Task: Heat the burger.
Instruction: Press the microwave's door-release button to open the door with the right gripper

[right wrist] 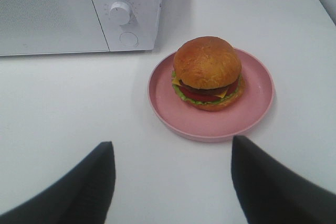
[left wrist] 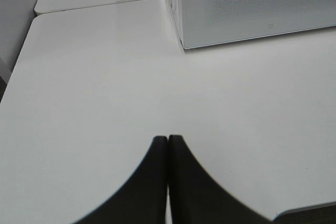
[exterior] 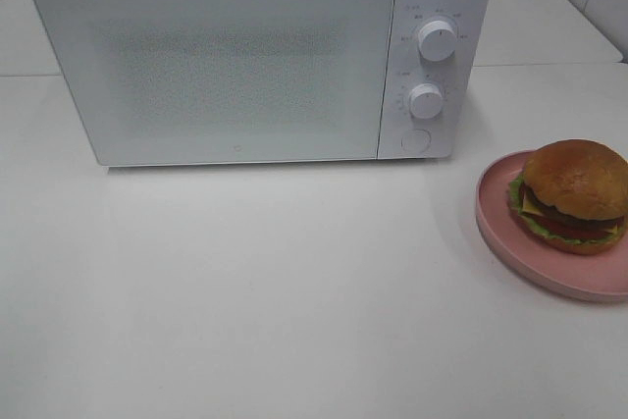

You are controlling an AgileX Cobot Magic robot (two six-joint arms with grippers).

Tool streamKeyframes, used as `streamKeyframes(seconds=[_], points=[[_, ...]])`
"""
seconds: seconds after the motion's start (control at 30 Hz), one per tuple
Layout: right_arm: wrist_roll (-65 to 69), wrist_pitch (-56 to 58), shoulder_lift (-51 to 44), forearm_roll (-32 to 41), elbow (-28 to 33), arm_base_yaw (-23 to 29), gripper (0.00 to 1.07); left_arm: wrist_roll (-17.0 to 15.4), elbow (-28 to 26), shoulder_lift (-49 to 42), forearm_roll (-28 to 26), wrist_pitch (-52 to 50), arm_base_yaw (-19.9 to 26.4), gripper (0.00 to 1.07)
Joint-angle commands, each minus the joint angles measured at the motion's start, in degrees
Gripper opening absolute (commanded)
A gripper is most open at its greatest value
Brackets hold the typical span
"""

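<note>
My right gripper should next press the microwave's door-release button, because the door is still closed and the burger needs to go inside.
The burger [exterior: 574, 195], with a glossy golden-brown bun, lettuce, cheese, tomato and dark patty, sits on a pink plate [exterior: 510, 235] at the right of the white table. It also shows in the right wrist view [right wrist: 208, 73] on the plate [right wrist: 252, 111]. The white microwave [exterior: 245, 56] stands at the back with its door shut. My right gripper [right wrist: 173, 148] is open and empty, short of the plate. My left gripper [left wrist: 168, 140] is shut and empty over bare table, near the microwave's left corner [left wrist: 181, 40]. Neither gripper shows in the exterior high view.
The microwave has two white knobs [exterior: 437, 39] [exterior: 426, 101] and a round button [exterior: 416, 140] on its right panel. A seam [left wrist: 105, 2] splits the table behind the left gripper. The table edge [exterior: 613, 46] lies at the back right.
</note>
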Motion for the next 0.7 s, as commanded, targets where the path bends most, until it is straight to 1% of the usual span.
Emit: streamKeyframes(seconds=[0.03, 0.1, 0.17, 0.2, 0.23, 0.27, 0.3, 0.37, 0.4, 0.43, 0.5, 0.53, 0.57, 0.6, 0.67, 0.7], points=[[0.29, -1.09, -0.17, 0.23, 0.11, -0.46, 0.61, -0.06, 0.17, -1.49, -0.23, -0.86, 0.29, 0.0], [0.29, -1.09, 4.24, 0.29, 0.11, -0.46, 0.61, -0.06, 0.17, -1.43, -0.23, -0.86, 0.29, 0.0], [0.29, -1.09, 5.79, 0.29, 0.11, -0.46, 0.61, -0.06, 0.17, -1.38, -0.23, -0.86, 0.29, 0.0], [0.29, -1.03, 9.4, 0.29, 0.11, -0.46, 0.61, -0.06, 0.17, -1.32, -0.23, -0.86, 0.29, 0.0], [0.29, -1.03, 9.4, 0.29, 0.11, -0.46, 0.61, -0.06, 0.17, -1.32, -0.23, -0.86, 0.29, 0.0], [0.29, -1.26, 12.95, 0.34, -0.23, -0.46, 0.61, -0.06, 0.17, -1.32, -0.23, -0.86, 0.29, 0.0], [0.29, -1.26, 12.95, 0.34, -0.23, -0.46, 0.61, -0.06, 0.17, -1.32, -0.23, -0.86, 0.29, 0.0], [0.17, -3.32, 18.16, 0.57, -1.09, -0.46, 0.61, -0.06, 0.17, -1.32, -0.23, -0.86, 0.29, 0.0], [0.17, -3.32, 18.16, 0.57, -1.09, -0.46, 0.61, -0.06, 0.17, -1.32, -0.23, -0.86, 0.29, 0.0], [-0.23, -6.19, 21.6, 0.57, -1.38, -0.46, 0.61, -0.06, 0.17, -1.32, -0.23, -0.86, 0.29, 0.0], [-0.23, -7.68, 22.92, 0.57, -1.38, -0.46, 0.61, -0.06, 0.17, -1.32, -0.23, -0.86, 0.29, 0.0], [-0.23, -11.12, 26.07, 0.57, -1.38, -0.46, 0.61, -0.06, 0.17, -1.32, -0.23, -0.86, 0.29, 0.0], [-0.23, -11.12, 26.07, 0.57, -1.38, -0.46, 0.61, -0.06, 0.17, -1.32, -0.23, -0.86, 0.29, 0.0], [-0.23, -14.21, 28.71, 0.57, -1.38, -0.46, 0.61, -0.06, 0.17, -1.32, -0.23, -0.86, 0.29, 0.0], [-0.23, -15.41, 30.02, 0.57, -1.38, -0.46, 0.61, -0.06, 0.17, -1.32, -0.23, -0.86, 0.29, 0.0], [-0.23, -18.28, 32.31, 0.57, -1.38, -0.46, 0.61, -0.06, 0.17, -1.32, -0.23, -0.86, 0.29, 0.0]])
